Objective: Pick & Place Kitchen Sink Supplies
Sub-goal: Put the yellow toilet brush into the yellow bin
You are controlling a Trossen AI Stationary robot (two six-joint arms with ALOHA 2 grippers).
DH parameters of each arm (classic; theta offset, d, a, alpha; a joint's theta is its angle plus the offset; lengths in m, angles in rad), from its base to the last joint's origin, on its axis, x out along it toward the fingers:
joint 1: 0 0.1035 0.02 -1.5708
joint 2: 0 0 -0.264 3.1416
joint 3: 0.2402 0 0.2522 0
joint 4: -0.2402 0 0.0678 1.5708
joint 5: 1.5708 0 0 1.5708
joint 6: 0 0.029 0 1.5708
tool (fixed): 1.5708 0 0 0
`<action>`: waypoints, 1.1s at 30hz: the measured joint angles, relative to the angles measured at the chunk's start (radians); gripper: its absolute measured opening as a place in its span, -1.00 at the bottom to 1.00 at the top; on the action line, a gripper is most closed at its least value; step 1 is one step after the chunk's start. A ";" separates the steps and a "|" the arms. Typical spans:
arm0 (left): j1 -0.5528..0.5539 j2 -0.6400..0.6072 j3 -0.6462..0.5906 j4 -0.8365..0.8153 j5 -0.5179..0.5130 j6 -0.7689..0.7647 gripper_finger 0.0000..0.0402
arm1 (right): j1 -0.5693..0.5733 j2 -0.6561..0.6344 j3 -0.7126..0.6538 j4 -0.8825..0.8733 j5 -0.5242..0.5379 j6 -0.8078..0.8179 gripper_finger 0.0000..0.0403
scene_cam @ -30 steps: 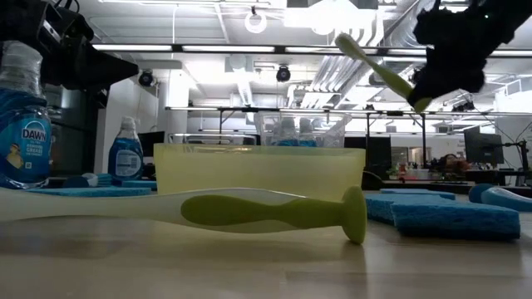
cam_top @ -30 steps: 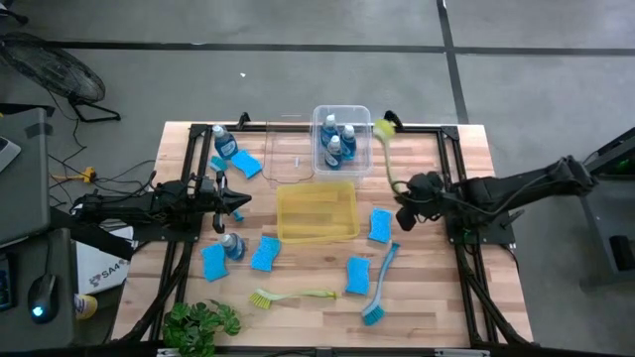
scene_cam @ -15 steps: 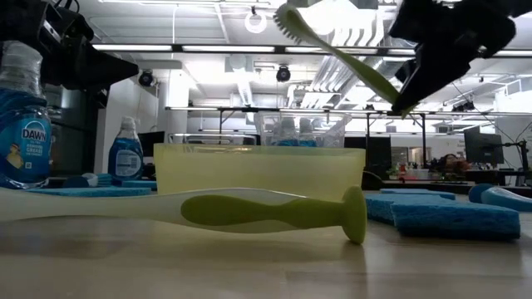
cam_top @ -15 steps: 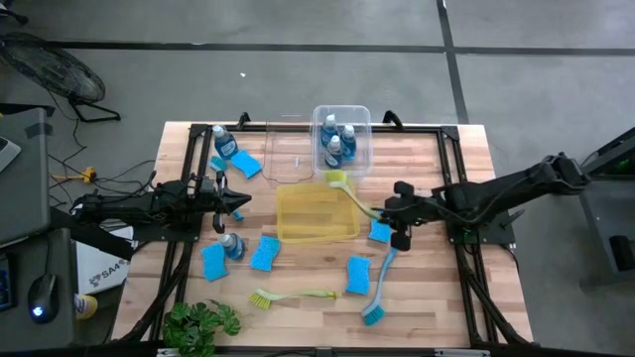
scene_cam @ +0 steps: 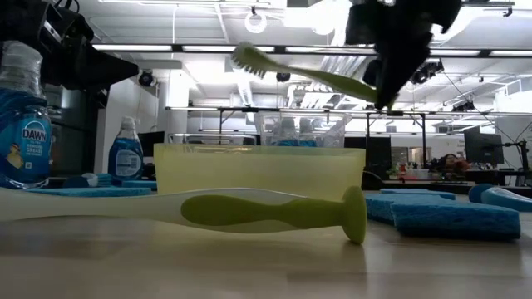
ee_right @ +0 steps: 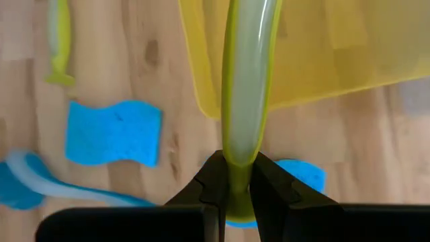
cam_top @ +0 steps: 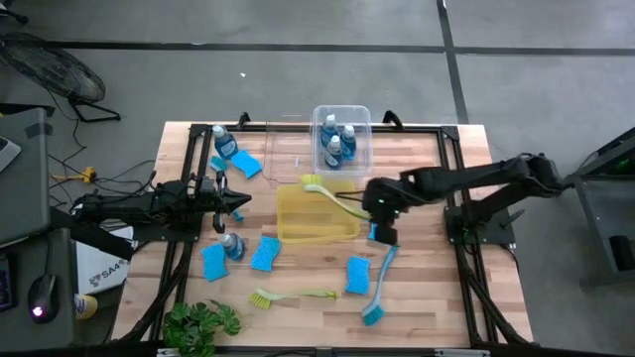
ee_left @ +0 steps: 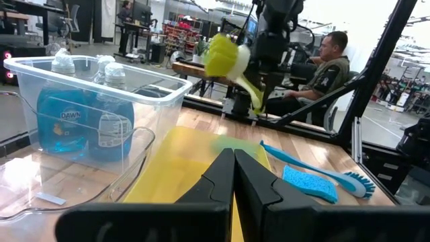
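Observation:
My right gripper should move its end of the yellow-green brush toward the yellow bin before releasing; the brush hangs above it, that end outside the bin's rim.
My right gripper is shut on a yellow-green dish brush and holds it above the yellow bin; the brush also shows in the low view. My left gripper is shut and empty, left of the yellow bin. A clear bin at the far side holds blue-liquid bottles. Two more bottles stand on the table. Blue sponges, a second yellow-green brush and a blue brush lie flat on the wood. My right gripper pinches the brush's handle near its free end between its two fingers. The fingers come from above and lie across the handle. The brush is lifted clear and slants slightly upward, its bristle head over the yellow bin.
An empty clear bin stands left of the one with bottles. A green leafy plant sits at the near left edge. Black frame rails run along both sides of the table. A person sits beyond the table.
My right gripper has carried the brush from beside the clear bin toward the table's left, to above the yellow bin. The brush has swung round and flattened out, its head going from the far side to over the bin.

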 joint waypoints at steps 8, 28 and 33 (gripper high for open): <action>0.000 0.000 0.000 0.000 0.000 0.000 -0.99 | -0.034 0.202 0.191 -0.105 -0.084 0.111 -0.80; 0.000 0.000 0.000 0.000 0.001 0.000 -0.99 | -0.029 0.451 0.421 -0.196 -0.076 0.115 -0.80; 0.000 0.000 0.000 0.000 0.002 0.000 -0.99 | -0.029 0.475 0.429 -0.196 -0.076 0.109 -0.80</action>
